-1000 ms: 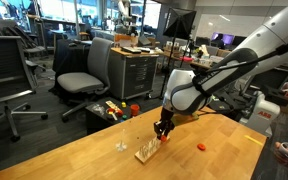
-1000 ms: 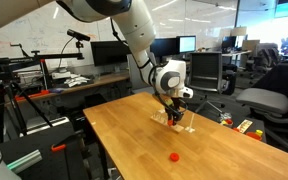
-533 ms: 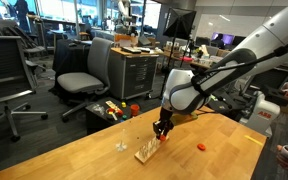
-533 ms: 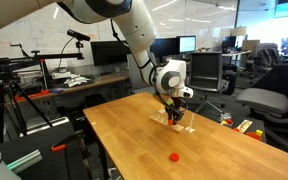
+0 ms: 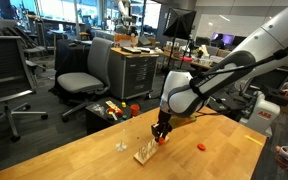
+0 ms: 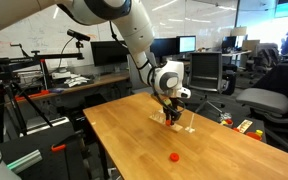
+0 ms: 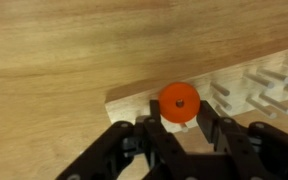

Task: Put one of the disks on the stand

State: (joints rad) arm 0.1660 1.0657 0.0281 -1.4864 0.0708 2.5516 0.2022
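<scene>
The red-orange disk, lined up low over the stand's end [image 7: 136, 106], would rest on its pegs if released.
My gripper [image 7: 181, 120] is shut on a red-orange disk [image 7: 179, 102], which has a small centre hole. I hold it just above one end of the pale wooden stand [image 7: 127, 101]; the stand's thin pegs [image 7: 254, 90] run off to the right. In both exterior views the gripper [image 5: 161, 131] [image 6: 172, 114] hangs over the stand [image 5: 145, 153] [image 6: 184, 126] on the wooden table. I cannot tell whether the disk touches a peg. A second red-orange disk [image 5: 200, 146] [image 6: 173, 157] lies loose on the table, apart from the stand.
Two small single upright pegs [image 5: 121, 147] stand on the table beside the stand. The table edge [image 6: 104, 150] is close. Office chairs [image 5: 84, 75], a cabinet [image 5: 139, 70] and a floor box of toys [image 5: 114, 108] lie beyond the table.
The gripper has stayed almost still over the stand, with the disk still held.
</scene>
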